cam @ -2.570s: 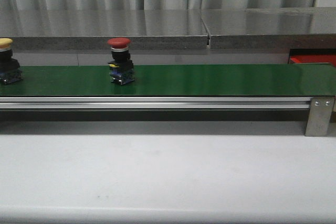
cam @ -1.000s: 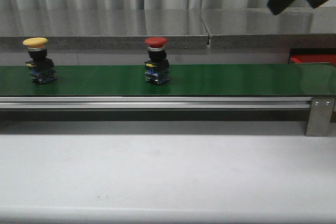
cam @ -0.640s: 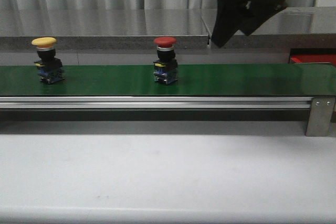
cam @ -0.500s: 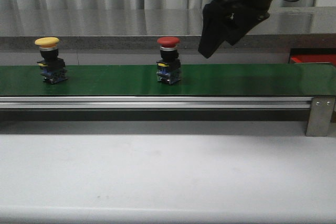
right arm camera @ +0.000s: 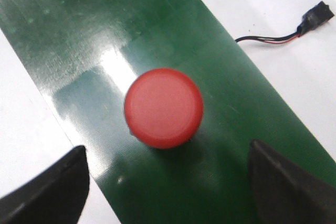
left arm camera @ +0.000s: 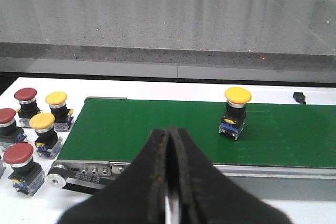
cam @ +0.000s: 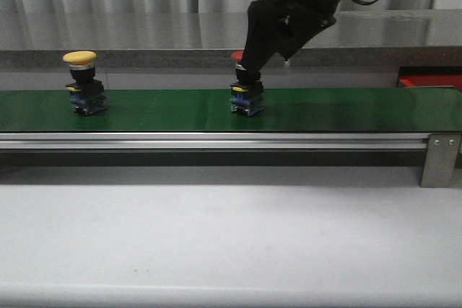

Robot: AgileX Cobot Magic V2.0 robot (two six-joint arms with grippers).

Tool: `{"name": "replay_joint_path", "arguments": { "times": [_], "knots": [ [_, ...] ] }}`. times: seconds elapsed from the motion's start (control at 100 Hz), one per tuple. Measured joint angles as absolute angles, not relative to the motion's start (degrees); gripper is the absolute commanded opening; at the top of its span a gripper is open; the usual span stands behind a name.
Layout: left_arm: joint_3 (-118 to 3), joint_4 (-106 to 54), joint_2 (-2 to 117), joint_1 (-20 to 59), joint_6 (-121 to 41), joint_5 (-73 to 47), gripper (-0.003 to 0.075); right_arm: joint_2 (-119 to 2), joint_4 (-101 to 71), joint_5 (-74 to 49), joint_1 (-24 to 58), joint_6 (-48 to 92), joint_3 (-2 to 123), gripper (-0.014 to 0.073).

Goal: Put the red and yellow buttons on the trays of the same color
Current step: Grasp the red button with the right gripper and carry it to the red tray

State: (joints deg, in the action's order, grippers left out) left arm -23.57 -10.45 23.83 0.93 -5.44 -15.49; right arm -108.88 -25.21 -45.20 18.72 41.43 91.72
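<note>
My right gripper needs to go down to the black base on the green belt before it closes on the red button: its open fingers are still above the red cap point(right arm camera: 163, 108).
A red button point(cam: 246, 91) stands on the green belt point(cam: 346, 110) at its middle; its cap shows from above in the right wrist view point(right arm camera: 163, 107). My right gripper point(right arm camera: 167, 182) hangs just above it, open, its fingers wide apart and touching nothing; in the front view point(cam: 249, 63) it hides most of the red cap. A yellow button point(cam: 85, 81) stands on the belt to the left, also in the left wrist view point(left arm camera: 235, 111). My left gripper point(left arm camera: 169, 150) is shut and empty, short of the belt. A red tray point(cam: 430, 80) shows partly behind the belt's right end. No yellow tray is in view.
Several spare red and yellow buttons point(left arm camera: 31, 129) stand on the white table beside the belt's left end. A metal bracket point(cam: 439, 158) closes the belt's right end. A small black plug on a wire point(right arm camera: 314, 18) lies on the table behind the belt. A grey counter point(cam: 144, 37) runs behind.
Both buttons have ridden the belt to the right. My right arm came in from the upper right and dropped down and left over the red button.
</note>
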Motion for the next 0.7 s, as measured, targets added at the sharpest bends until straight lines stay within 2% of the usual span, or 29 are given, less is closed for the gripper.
{"name": "replay_joint_path", "arguments": {
  "times": [0.46,0.55,0.7],
  "knots": [
    [-23.57,-10.45,23.83,0.93,-5.44,-15.49,-0.002,-112.66,-25.99,-41.39,18.72,42.84,91.72,0.0585],
    [-23.57,-10.45,23.83,0.93,-5.44,-15.49,-0.002,-112.66,-26.03,-41.1,18.72,42.84,91.72,0.051],
    [-23.57,-10.45,23.83,0.93,-5.44,-15.49,-0.002,-112.66,-25.91,-41.56,18.72,42.93,91.72,0.0304]
  ]
}}
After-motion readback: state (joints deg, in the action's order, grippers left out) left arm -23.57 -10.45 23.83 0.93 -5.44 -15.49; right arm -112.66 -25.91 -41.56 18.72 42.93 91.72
